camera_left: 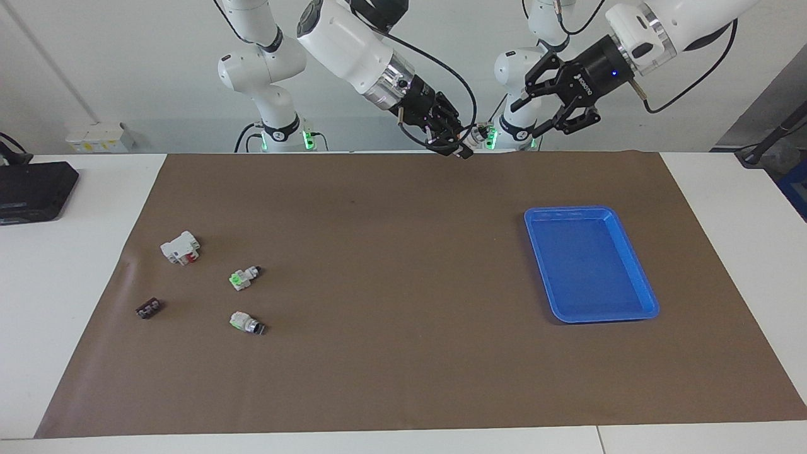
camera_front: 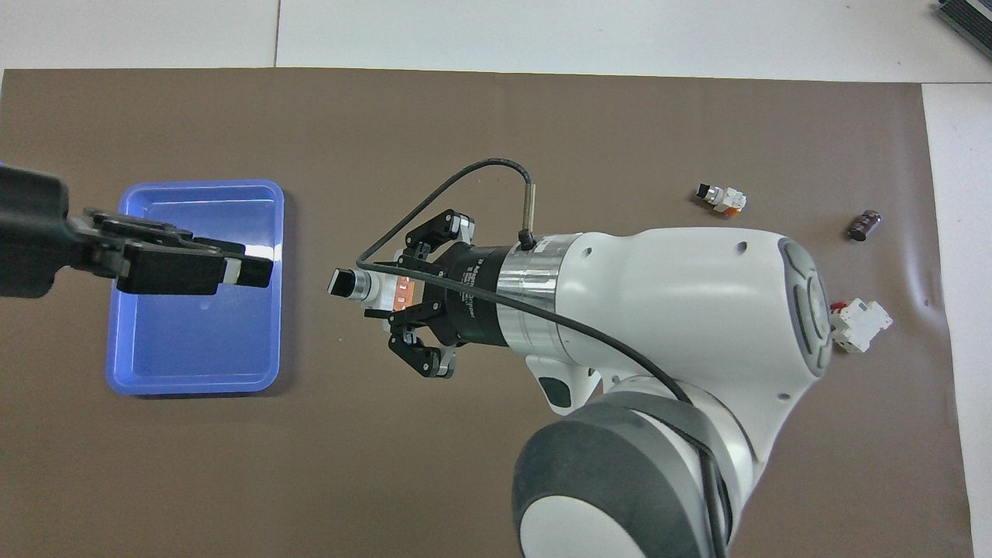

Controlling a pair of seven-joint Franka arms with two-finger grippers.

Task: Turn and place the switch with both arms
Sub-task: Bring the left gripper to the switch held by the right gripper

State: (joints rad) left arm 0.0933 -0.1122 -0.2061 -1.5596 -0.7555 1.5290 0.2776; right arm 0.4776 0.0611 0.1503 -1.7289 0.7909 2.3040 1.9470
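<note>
The switch needs to go in the blue tray (camera_front: 194, 356). My left gripper will next grab it by its black cylindrical end (camera_front: 344, 283).
The switch (camera_left: 480, 133) (camera_front: 363, 285) has a white-grey body with an orange part, and its black end points toward the left arm's end of the table. My right gripper (camera_left: 466, 141) (camera_front: 391, 288) is shut on its body and holds it in the air over the brown mat. My left gripper (camera_left: 529, 118) (camera_front: 249, 271) hangs over the blue tray (camera_left: 586, 265) (camera_front: 194, 356). It points at the switch's black end across a short gap. Its fingers stand apart with nothing between them.
At the right arm's end of the mat lie a white block with a red part (camera_left: 180, 247) (camera_front: 860, 325), two small switches with green parts (camera_left: 243, 277) (camera_left: 247, 323) and a small dark part (camera_left: 148, 308) (camera_front: 864, 225). A black device (camera_left: 34, 189) sits on the white table.
</note>
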